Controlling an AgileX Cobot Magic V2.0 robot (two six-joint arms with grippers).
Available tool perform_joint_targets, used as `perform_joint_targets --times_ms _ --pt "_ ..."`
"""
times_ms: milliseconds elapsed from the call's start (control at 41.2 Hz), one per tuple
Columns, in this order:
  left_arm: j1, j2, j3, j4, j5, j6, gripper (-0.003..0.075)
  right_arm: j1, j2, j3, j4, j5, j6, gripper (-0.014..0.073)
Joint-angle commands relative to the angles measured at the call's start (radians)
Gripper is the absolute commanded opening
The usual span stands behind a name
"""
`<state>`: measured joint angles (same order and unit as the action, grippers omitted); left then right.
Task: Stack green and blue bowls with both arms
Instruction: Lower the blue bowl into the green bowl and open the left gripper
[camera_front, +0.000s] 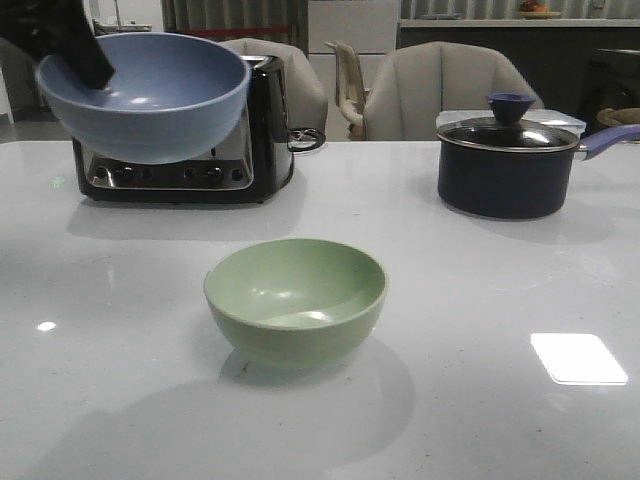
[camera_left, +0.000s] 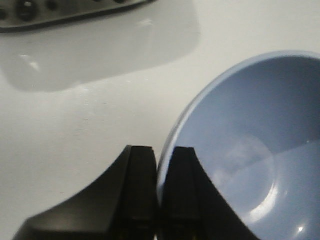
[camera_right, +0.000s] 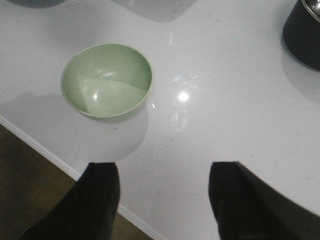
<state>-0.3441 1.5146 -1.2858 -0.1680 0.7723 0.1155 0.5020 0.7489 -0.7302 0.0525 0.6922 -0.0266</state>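
Observation:
My left gripper holds the blue bowl (camera_front: 150, 95) high and well short, so the bowl would miss if I opened now. I need to keep holding it until it is lower over the green bowl (camera_front: 296, 298).
The dusty blue bowl (camera_front: 150, 95) hangs in the air at the far left, in front of the toaster. My left gripper (camera_front: 82, 45) is shut on its left rim. In the left wrist view the rim of the blue bowl (camera_left: 250, 145) runs between the two fingers of the left gripper (camera_left: 160, 155). The pale green bowl (camera_front: 296, 298) stands upright and empty on the white table at the middle front. It also shows in the right wrist view (camera_right: 106, 80). My right gripper (camera_right: 164, 172) is open and empty, high above the table's front edge, apart from the green bowl.
A chrome and black toaster (camera_front: 240, 150) stands at the back left, behind the blue bowl. A dark navy lidded saucepan (camera_front: 510, 160) stands at the back right, also seen in the right wrist view (camera_right: 305, 32). Chairs stand behind the table. The table's front edge (camera_right: 40, 145) is near the green bowl.

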Motion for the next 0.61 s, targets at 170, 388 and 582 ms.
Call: perform_joint_targets --times_ms 170,388,582 --pt "-0.144 0.019 -0.028 -0.144 -0.033 0.068 0.0102 0.000 -0.005 -0.028 -0.007 -0.061 -0.007 0.0505" --pt "-0.180 0.119 -0.028 -0.145 -0.116 0.068 0.0102 0.000 -0.005 -0.028 -0.007 -0.061 -0.007 0.0505" --pt "-0.168 0.201 -0.028 -0.182 -0.169 0.059 0.0102 0.000 -0.005 -0.028 -0.007 -0.061 -0.007 0.0505"
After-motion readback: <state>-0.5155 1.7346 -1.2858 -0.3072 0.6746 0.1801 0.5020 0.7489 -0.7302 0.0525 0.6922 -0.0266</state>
